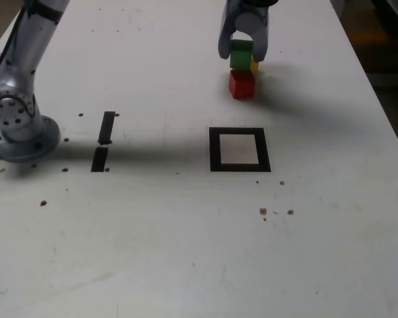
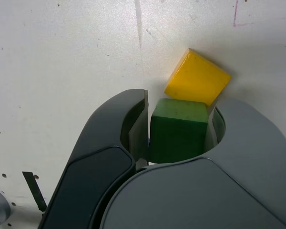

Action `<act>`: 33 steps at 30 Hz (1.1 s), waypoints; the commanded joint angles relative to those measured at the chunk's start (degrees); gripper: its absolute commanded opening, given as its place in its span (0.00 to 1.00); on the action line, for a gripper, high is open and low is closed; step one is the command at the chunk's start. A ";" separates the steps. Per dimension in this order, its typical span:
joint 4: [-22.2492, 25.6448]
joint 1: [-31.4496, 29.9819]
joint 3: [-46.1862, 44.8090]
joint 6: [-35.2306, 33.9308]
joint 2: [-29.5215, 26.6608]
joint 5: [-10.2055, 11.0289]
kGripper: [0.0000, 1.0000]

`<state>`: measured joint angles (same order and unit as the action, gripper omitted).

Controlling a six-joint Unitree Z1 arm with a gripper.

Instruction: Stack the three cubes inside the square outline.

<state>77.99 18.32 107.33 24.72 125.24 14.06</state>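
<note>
I should keep holding the green cube (image 1: 240, 54) with my gripper, move it about 15 cm back toward my base and lower it about 4 cm before letting go. The green cube hangs crowded against the yellow cube, short of the empty table.
My gripper (image 1: 241, 56) is at the far side of the table, shut on the green cube (image 1: 240, 54), with one jaw on each side of it. In the wrist view the green cube (image 2: 178, 136) fills the gap of the gripper (image 2: 178, 102). The yellow cube (image 2: 198, 77) lies tilted just beyond it on the table. From the exterior view only a sliver of the yellow cube (image 1: 254, 65) shows behind the green one. The red cube (image 1: 241, 85) sits directly below the green one, hidden from the wrist view. The square outline (image 1: 214, 150) is empty, nearer the camera.
The arm's base (image 1: 16, 122) stands at the exterior view's left. Two short black tape strips (image 1: 106, 127) lie between the base and the square outline. Small dark specks (image 1: 263, 211) dot the table. The table's edge (image 1: 378, 99) runs down the exterior view's right.
</note>
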 commanded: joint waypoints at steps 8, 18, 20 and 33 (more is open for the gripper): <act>4.05 -0.47 -2.16 -0.84 -6.98 0.13 0.27; -3.19 -1.74 -26.92 -8.58 -20.83 -1.99 0.27; -6.65 -2.03 -31.15 -9.49 -20.91 -2.84 0.27; -17.07 -2.47 -40.55 -12.56 -18.02 -2.46 0.27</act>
<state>60.76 15.93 66.87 12.24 107.23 11.51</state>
